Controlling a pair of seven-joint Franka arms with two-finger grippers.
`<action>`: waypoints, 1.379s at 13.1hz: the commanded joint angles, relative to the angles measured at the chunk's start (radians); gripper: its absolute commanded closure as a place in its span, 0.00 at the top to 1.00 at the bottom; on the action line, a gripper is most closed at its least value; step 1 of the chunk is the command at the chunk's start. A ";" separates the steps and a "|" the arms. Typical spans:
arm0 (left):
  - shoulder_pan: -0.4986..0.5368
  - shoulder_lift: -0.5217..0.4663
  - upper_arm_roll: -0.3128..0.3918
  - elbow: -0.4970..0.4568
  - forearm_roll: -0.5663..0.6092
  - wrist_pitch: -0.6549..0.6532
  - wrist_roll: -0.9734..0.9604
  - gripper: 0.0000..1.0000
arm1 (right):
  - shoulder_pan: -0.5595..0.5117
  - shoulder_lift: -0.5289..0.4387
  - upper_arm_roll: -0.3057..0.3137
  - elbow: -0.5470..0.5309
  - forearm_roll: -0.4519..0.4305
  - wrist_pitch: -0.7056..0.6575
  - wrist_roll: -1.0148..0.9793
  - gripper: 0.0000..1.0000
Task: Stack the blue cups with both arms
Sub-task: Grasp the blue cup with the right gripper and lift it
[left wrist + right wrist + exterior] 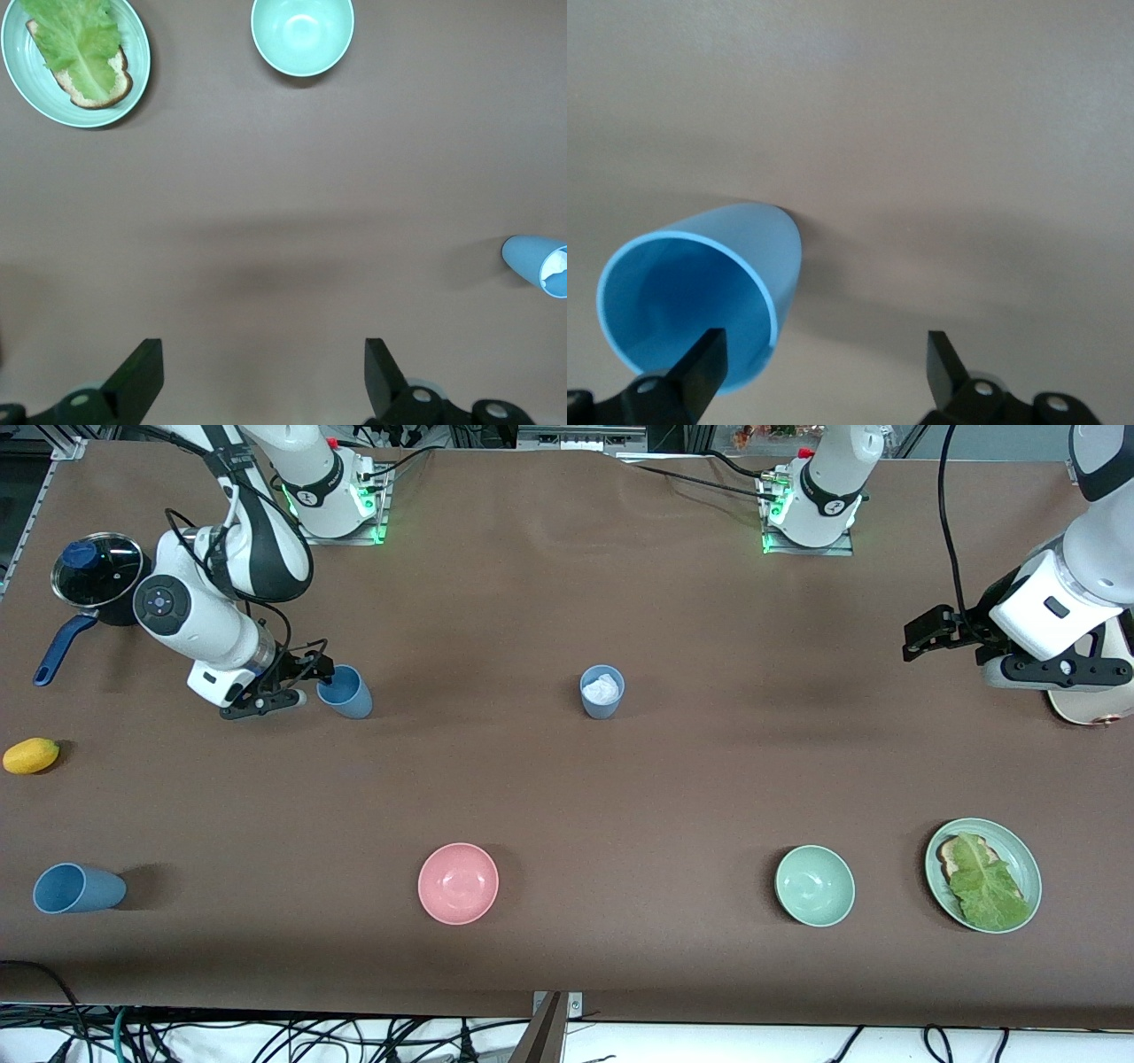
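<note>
My right gripper grabs the empty blue cup by its rim [345, 676] next, to stack that cup in the cup holding something white [601, 692].
Three blue cups are in the front view. One blue cup [345, 692] [700, 292] stands toward the right arm's end of the table. My right gripper [297, 682] [824, 341] is open right beside it, one finger [700, 363] at the cup's rim and the gap off to its side, nothing held. A second blue cup [602, 691] [536, 264] at mid-table has something white and crumpled inside. The third blue cup [78, 888] is nearest the front camera. My left gripper [921, 638] [263, 350] waits open and empty over the left arm's end of the table.
A lidded pot with a blue handle [97, 576] and a yellow fruit [31, 755] lie at the right arm's end. Near the front camera sit a pink bowl [458, 883], a pale green bowl [814, 885] [302, 35] and a green plate [1019, 846] [133, 80] holding bread and lettuce.
</note>
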 commanded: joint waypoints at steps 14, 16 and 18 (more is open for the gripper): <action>0.005 -0.015 -0.007 -0.002 0.021 -0.027 0.014 1.00 | -0.010 0.042 0.052 0.009 0.070 0.060 0.034 0.00; 0.005 -0.015 -0.007 -0.002 0.019 -0.027 0.014 1.00 | -0.010 0.034 0.066 0.080 0.099 0.007 0.025 0.00; 0.005 -0.017 -0.007 -0.002 0.021 -0.027 0.012 1.00 | -0.008 0.044 0.066 0.224 0.101 -0.168 0.049 0.00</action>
